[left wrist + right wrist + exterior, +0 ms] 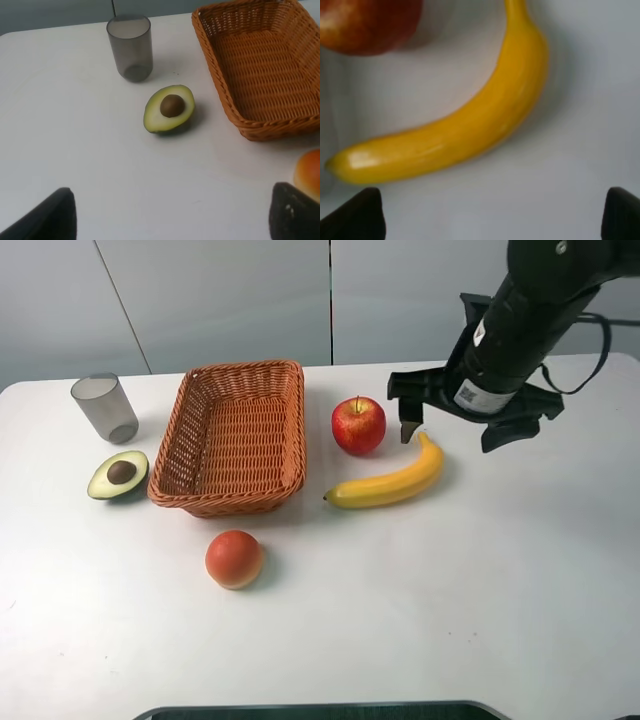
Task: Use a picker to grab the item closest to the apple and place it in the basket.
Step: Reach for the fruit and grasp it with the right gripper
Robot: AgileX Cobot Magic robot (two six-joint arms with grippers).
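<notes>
My right gripper grabs the banana by its curved middle (pixel 395 486) next, to place the item closest to the apple (pixel 358 425) in the basket.
A red apple (pixel 358 425) stands right of the wicker basket (pixel 290 410). A yellow banana (pixel 390 480) lies just in front of the apple, its stem end near the apple's right side. My right gripper (pixel 452 435) hovers open above the banana's stem end, one dark finger (pixel 408 428) just right of the apple. The right wrist view is filled by the banana (pixel 465 130), with the apple (pixel 367 22) at one corner and the open gripper (pixel 487 220) wide apart. My left gripper (pixel 170 222) is open over bare table; its arm is hidden in the high view.
A halved avocado (pixel 118 475) and a grey cup (pixel 105 408) stand left of the basket. An orange-red round fruit (pixel 234 559) lies in front of it. The left wrist view shows the avocado (pixel 169 108), cup (pixel 129 47) and basket (pixel 220 95).
</notes>
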